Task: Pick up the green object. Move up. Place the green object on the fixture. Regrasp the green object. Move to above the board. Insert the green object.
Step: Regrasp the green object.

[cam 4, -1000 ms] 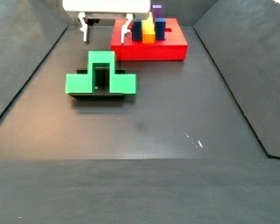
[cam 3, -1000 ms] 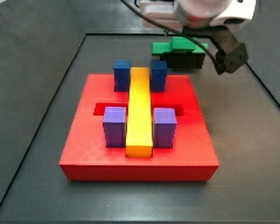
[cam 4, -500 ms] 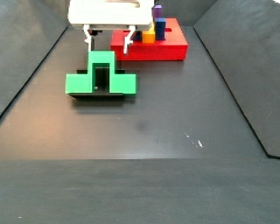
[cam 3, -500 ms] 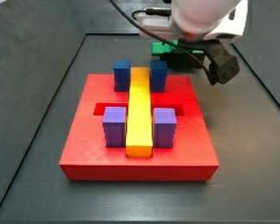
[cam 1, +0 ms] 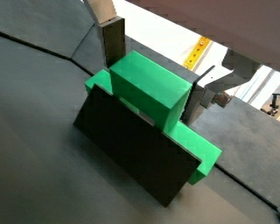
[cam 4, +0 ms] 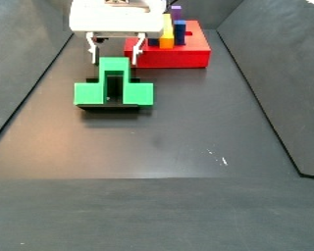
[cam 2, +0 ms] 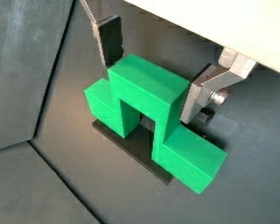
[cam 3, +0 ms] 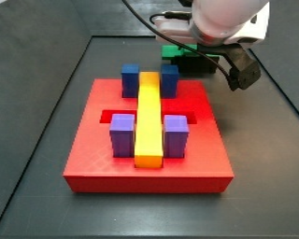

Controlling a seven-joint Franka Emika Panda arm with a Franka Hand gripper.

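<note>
The green object needs to go over the yellow bar on the red board, so I need to grab it next by its raised middle (cam 1: 152,80) with my gripper to insert it.
The green object (cam 4: 114,88) rests on the dark fixture (cam 4: 110,108), its raised middle pointing up. It shows in both wrist views (cam 1: 154,79) (cam 2: 149,83), lying across the fixture (cam 1: 130,149) (cam 2: 129,145). My gripper (cam 4: 118,54) is open and hangs just above the piece. Its two fingers (cam 1: 113,44) straddle the raised middle without closing on it. In a side view the gripper (cam 3: 220,63) is behind the red board (cam 3: 90,140), over the green object (cam 3: 175,50) and the fixture (cam 3: 196,65).
The red board (cam 4: 173,57) carries a long yellow bar (cam 3: 149,117), two blue blocks (cam 3: 131,79) and two purple blocks (cam 3: 121,131). Dark floor with raised side walls surrounds everything.
My gripper has come down towards the green object, so its open fingers now flank the raised middle. The green object and the board have not moved.
</note>
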